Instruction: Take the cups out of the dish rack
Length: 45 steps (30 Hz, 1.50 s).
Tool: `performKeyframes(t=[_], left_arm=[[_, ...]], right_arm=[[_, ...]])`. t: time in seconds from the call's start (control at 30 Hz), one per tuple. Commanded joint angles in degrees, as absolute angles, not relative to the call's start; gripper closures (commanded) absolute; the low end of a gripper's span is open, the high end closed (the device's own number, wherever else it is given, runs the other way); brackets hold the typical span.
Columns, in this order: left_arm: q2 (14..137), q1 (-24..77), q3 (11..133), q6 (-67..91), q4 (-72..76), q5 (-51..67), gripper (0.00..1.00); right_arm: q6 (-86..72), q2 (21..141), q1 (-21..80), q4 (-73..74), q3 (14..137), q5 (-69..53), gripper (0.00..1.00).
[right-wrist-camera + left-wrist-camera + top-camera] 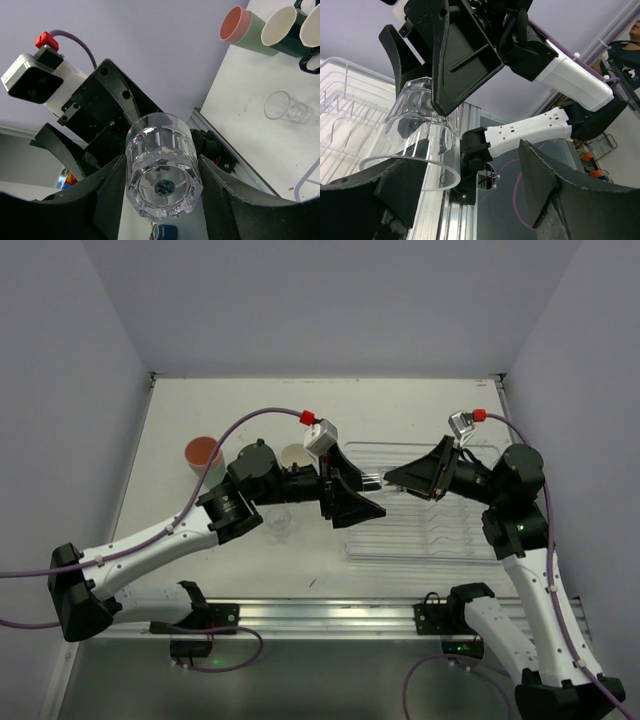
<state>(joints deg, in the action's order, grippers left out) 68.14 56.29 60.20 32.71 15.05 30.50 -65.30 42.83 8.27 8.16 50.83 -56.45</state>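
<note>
My left gripper should close, since one finger shows through the glass past its rim and the other is outside the glass's side. Closing now would hold the glass.
A clear faceted glass (376, 483) hangs in mid-air between both grippers, above the left part of the see-through dish rack (450, 540). My right gripper (162, 167) is shut on the glass (162, 170) near its thick base. In the left wrist view the right fingers (465, 55) clamp the glass (420, 130). My left gripper (472, 150) is open, its fingers spread on either side of the glass's open rim, the left one reaching inside it. Both grippers meet nose to nose in the top view, the left (358, 502) and the right (398, 480).
Behind the left arm stand a pink tumbler (203, 453) that seems nested in a pale green one (255, 41), a teal mug (282, 30) and a black mug (312, 35). A clear glass (280, 523) stands upright on the table. The rack wall shows in the left wrist view (340, 67).
</note>
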Motion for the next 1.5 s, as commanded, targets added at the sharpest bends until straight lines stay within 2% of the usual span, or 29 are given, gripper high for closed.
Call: performKeyframes(t=[0.0, 0.07, 0.17, 0.2, 0.27, 0.33, 0.37, 0.4, 0.5, 0.53, 0.57, 0.63, 0.77, 0.93, 1.2, 1.47], left_arm=[[68.3, 56.3, 61.4, 34.0, 19.4, 30.8, 0.27], [68.3, 56.3, 61.3, 34.1, 19.5, 30.5, 0.31], [68.3, 56.3, 61.0, 34.4, 19.8, 30.4, 0.45], [68.4, 56.3, 61.0, 34.5, 19.8, 30.4, 0.56], [68.3, 56.3, 60.9, 34.4, 19.2, 30.2, 0.68], [68.0, 56.3, 61.0, 33.9, 17.9, 29.8, 0.8], [67.8, 56.3, 61.1, 33.2, 17.1, 28.8, 0.87], [67.1, 56.3, 61.2, 32.7, 15.1, 28.2, 1.0], [64.9, 56.3, 61.6, 30.7, 9.2, 24.5, 1.0], [64.3, 56.3, 61.9, 30.2, 7.4, 23.4, 1.0], [63.7, 56.2, 62.0, 29.2, 5.4, 21.3, 1.0], [62.2, 56.1, 63.4, 28.3, -1.8, 18.8, 1.0], [58.8, 55.3, 64.3, 27.9, -16.5, 7.3, 1.0], [58.0, 53.8, 64.8, 30.6, -30.0, -5.2, 1.0], [64.4, 50.8, 63.8, 33.8, -38.8, -12.7, 1.0], [73.5, 50.1, 62.0, 30.6, -35.3, -7.6, 1.0]], right_arm=[[-67.2, 43.7, 10.1, 4.8, 50.4, -54.8, 1.0], [-67.5, 43.9, 10.8, 4.4, 49.9, -54.1, 1.0], [-68.2, 44.6, 12.0, 2.8, 48.5, -53.8, 1.0], [-68.2, 44.8, 12.7, 2.6, 48.1, -53.3, 1.0], [-67.8, 45.0, 13.5, 2.5, 47.8, -52.7, 1.0], [-67.4, 45.4, 14.4, 2.7, 47.7, -52.3, 0.95], [-66.7, 45.4, 14.5, 3.1, 47.8, -52.1, 0.89], [-66.1, 45.4, 14.5, 4.7, 48.4, -51.8, 0.66], [-61.7, 45.7, 14.6, 10.9, 50.5, -49.4, 0.32], [-60.5, 46.0, 14.5, 12.8, 51.2, -47.5, 0.12], [-57.7, 46.4, 14.6, 14.8, 51.9, -46.2, 0.08], [-54.6, 47.1, 14.5, 22.0, 54.7, -42.8, 0.04], [-44.5, 50.6, 14.6, 38.8, 62.0, -26.4, 0.01], [-39.0, 52.6, 14.5, 47.9, 65.9, -10.2, 0.01], [-37.5, 52.6, 14.6, 48.7, 63.8, -8.0, 0.02], [-36.9, 51.9, 14.5, 49.4, 62.9, -7.5, 0.02]])
